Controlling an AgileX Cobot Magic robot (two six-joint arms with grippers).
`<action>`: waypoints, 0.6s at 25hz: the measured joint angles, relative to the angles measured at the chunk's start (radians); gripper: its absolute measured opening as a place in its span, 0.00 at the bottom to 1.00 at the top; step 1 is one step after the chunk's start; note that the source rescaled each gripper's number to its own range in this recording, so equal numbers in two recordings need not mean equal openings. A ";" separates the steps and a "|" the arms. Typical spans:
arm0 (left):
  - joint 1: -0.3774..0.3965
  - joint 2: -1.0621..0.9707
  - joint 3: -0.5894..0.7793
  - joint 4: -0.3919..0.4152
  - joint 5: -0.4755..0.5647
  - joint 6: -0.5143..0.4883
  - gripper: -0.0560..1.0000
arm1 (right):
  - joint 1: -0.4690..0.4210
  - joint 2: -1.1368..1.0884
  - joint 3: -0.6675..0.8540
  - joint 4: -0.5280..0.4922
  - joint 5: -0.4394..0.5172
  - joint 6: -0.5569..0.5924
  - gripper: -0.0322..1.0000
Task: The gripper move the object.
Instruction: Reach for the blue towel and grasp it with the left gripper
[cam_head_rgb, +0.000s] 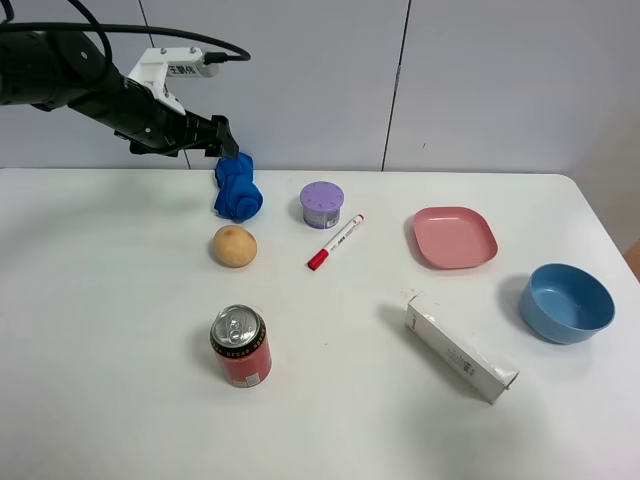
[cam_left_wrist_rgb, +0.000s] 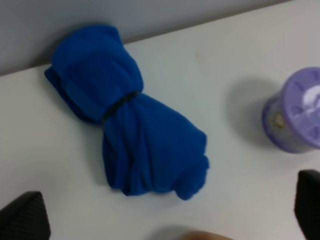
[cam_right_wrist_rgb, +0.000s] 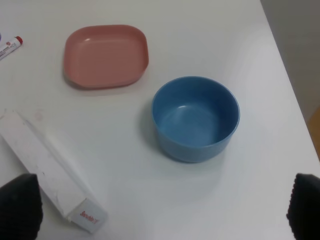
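The blue cloth needs to be moved next, so my left gripper should pick it up by its loose flared end (cam_left_wrist_rgb: 155, 165) below the dark band (cam_left_wrist_rgb: 120, 104).
A blue rolled cloth (cam_head_rgb: 236, 188) tied with a dark band lies near the table's back edge; in the left wrist view (cam_left_wrist_rgb: 135, 130) it fills the middle. My left gripper (cam_head_rgb: 224, 140) hovers above the cloth, open and empty, its fingertips (cam_left_wrist_rgb: 25, 215) wide apart on either side of the cloth. My right gripper (cam_right_wrist_rgb: 162, 207) is out of the exterior view; in its wrist view the fingertips (cam_right_wrist_rgb: 20, 205) stand wide apart, open and empty, above the table near a blue bowl (cam_right_wrist_rgb: 196, 117).
A purple lidded cup (cam_head_rgb: 322, 204), a potato (cam_head_rgb: 234, 246), a red-capped marker (cam_head_rgb: 335, 242), a red soda can (cam_head_rgb: 240, 346), a pink plate (cam_head_rgb: 455, 237), a white box (cam_head_rgb: 460, 347) and the blue bowl (cam_head_rgb: 566, 302) stand on the white table (cam_head_rgb: 100, 300).
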 joint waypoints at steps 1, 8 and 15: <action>0.000 0.017 -0.006 0.005 -0.013 0.000 1.00 | 0.000 0.000 0.000 0.000 0.000 0.000 1.00; 0.000 0.152 -0.087 0.019 -0.047 0.000 1.00 | 0.000 0.000 0.000 0.000 0.000 0.000 1.00; 0.000 0.263 -0.186 0.029 -0.052 0.000 1.00 | 0.000 0.000 0.000 0.000 0.000 0.000 1.00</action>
